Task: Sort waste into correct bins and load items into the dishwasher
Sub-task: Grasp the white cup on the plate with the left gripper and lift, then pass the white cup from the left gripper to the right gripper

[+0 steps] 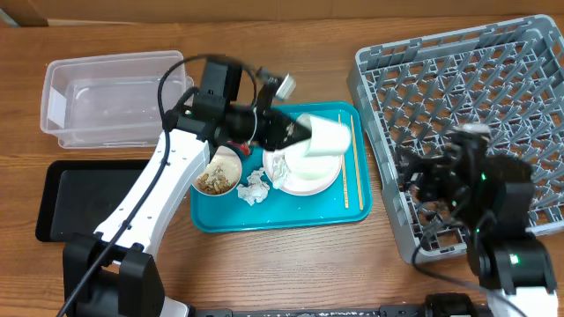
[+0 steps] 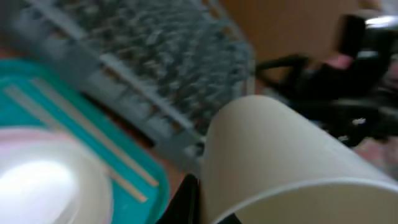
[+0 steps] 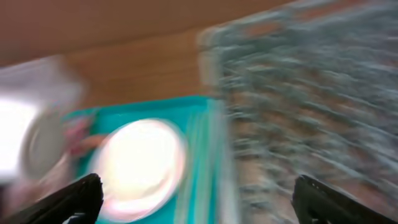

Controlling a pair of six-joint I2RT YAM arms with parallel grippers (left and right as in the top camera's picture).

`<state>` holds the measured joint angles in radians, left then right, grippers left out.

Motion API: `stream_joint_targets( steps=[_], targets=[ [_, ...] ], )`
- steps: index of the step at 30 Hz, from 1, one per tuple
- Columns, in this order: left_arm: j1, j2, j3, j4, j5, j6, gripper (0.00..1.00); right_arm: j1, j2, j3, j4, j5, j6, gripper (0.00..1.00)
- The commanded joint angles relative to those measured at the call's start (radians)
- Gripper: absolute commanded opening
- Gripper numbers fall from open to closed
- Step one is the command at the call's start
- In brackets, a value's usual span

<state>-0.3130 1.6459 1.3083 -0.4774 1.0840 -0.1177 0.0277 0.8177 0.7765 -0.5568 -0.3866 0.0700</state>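
My right gripper picks up the white cup by its outer side (image 1: 331,136) from its base end next, to load it upside down in the rack (image 1: 467,79).
My left gripper (image 1: 295,132) is shut on a white cup (image 1: 322,136) and holds it on its side above the white plate (image 1: 308,176) on the teal tray (image 1: 282,216). In the left wrist view the cup (image 2: 280,155) fills the right half, with a dark finger (image 2: 186,202) against its wall. A small bowl with beige scraps (image 1: 218,176) and crumpled tissue (image 1: 254,187) lie on the tray's left. Chopsticks (image 1: 345,167) lie along its right. My right gripper (image 1: 414,176) is open and empty over the grey dish rack (image 1: 467,79); its view (image 3: 199,205) is blurred.
The clear tub (image 1: 110,97) stands at the back left, with the black tray (image 1: 84,198) in front of it. The dish rack takes up the right side. A speck of red (image 1: 236,145) shows by the left arm. The right wrist view shows the plate (image 3: 140,165).
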Motion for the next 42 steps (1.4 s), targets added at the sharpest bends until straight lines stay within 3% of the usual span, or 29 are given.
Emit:
stream_joint_targets(
  steps=[1, 5, 9, 23, 28, 34, 42],
  targets=[
    [-0.008, 0.019, 0.019, 0.077, 0.284, -0.121, 0.04, -0.001, 0.080, 0.031, 0.077, -0.610, -0.155, 1.00],
    [-0.008, 0.021, 0.019, 0.105, 0.305, -0.133, 0.04, -0.001, 0.186, 0.031, 0.237, -0.896, -0.153, 1.00],
    [-0.008, 0.021, 0.019, 0.103, 0.305, -0.134, 0.04, -0.001, 0.258, 0.031, 0.342, -1.003, -0.153, 1.00],
    [-0.057, 0.021, 0.019, 0.087, 0.319, -0.134, 0.04, -0.001, 0.290, 0.031, 0.482, -1.003, -0.145, 0.98],
    [-0.072, 0.021, 0.019, 0.086, 0.288, -0.134, 0.04, -0.001, 0.290, 0.031, 0.486, -1.003, -0.145, 0.86],
    [-0.074, 0.021, 0.019, 0.085, 0.289, -0.156, 0.04, -0.001, 0.290, 0.031, 0.505, -1.003, -0.145, 0.77],
    [-0.074, 0.021, 0.019, 0.085, 0.289, -0.160, 0.04, -0.001, 0.290, 0.031, 0.621, -1.003, -0.023, 0.72]
  ],
)
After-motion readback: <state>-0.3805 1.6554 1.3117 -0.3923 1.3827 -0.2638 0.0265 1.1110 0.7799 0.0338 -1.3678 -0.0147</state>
